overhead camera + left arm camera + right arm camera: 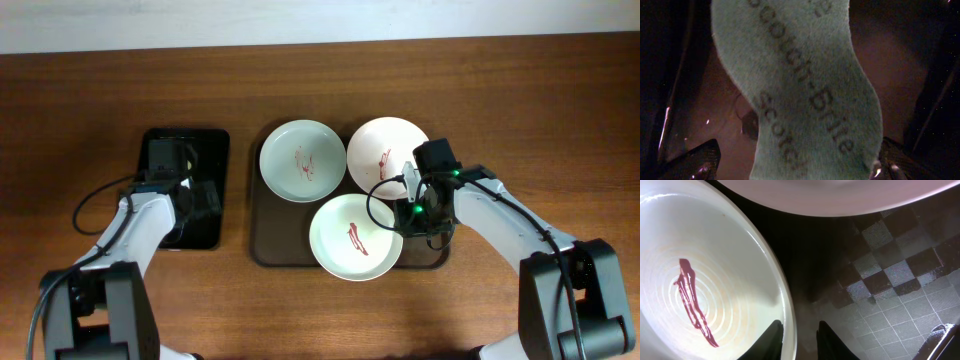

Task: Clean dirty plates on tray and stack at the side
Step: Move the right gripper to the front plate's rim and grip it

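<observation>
Next, the left gripper grabs the green scouring sponge by its long sides across the width to clean plates, leaving the sponge's bottom free.
Three plates lie on the dark brown tray (262,225): pale green (302,160) at back left, pinkish-white (387,150) at back right, white (355,237) in front. Each has a red sauce smear. My right gripper (415,213) is low at the white plate's right rim. In the right wrist view its closing fingers (799,341) straddle the rim of the white plate (715,265), one finger inside, one over the tray (890,280). My left gripper (200,198) is over the black tray. Its open jaws (797,162) flank a green scouring sponge (800,85).
The narrow black tray (215,150) lies left of the brown tray on the wooden table (520,90). The pinkish-white plate's edge (840,195) is just beyond my right fingers. Bare wood lies right of the brown tray and along the back.
</observation>
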### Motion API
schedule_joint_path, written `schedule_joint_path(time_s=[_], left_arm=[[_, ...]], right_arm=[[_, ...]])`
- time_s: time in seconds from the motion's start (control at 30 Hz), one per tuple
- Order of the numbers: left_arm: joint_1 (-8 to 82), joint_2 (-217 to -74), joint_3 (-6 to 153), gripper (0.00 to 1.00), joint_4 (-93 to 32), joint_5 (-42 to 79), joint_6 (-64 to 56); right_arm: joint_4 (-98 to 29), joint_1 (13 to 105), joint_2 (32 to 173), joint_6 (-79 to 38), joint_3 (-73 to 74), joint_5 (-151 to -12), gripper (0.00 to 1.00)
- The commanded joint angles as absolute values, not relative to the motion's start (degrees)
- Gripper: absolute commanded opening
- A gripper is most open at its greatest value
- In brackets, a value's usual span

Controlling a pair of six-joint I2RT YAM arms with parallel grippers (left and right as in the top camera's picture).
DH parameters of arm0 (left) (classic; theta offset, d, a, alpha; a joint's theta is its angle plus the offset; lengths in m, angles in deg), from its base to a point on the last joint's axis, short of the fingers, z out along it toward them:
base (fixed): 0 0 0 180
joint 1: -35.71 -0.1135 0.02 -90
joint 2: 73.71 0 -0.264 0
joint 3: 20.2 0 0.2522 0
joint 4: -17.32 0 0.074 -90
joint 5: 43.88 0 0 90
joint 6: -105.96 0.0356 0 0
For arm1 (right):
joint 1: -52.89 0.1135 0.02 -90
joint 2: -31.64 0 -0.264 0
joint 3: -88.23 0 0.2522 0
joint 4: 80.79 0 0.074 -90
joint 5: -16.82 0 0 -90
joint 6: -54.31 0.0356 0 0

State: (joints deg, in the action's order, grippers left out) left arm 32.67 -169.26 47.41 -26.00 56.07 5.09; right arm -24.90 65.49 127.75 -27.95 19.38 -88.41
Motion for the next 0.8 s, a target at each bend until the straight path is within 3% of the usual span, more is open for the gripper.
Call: schedule_joint_path(time_s=[0.0, 0.33, 0.77], left_arm=[[31.2, -164.8, 48.5, 0.99, -25.67, 56.64, 0.02], [30.28, -163.34, 48.48, 0.99, -20.06, 56.49, -4.31], [30.28, -171.88, 48.48, 0.99, -10.11, 53.87, -8.27]], right_arm=[[-24.88, 66.12, 128.49, -27.73, 18.85, -87.71, 0.25], [-24.44, 66.12, 128.49, -27.71, 18.85, -87.71, 0.25], [-23.99, 66.1, 128.49, -27.73, 18.85, -87.73, 0.25]])
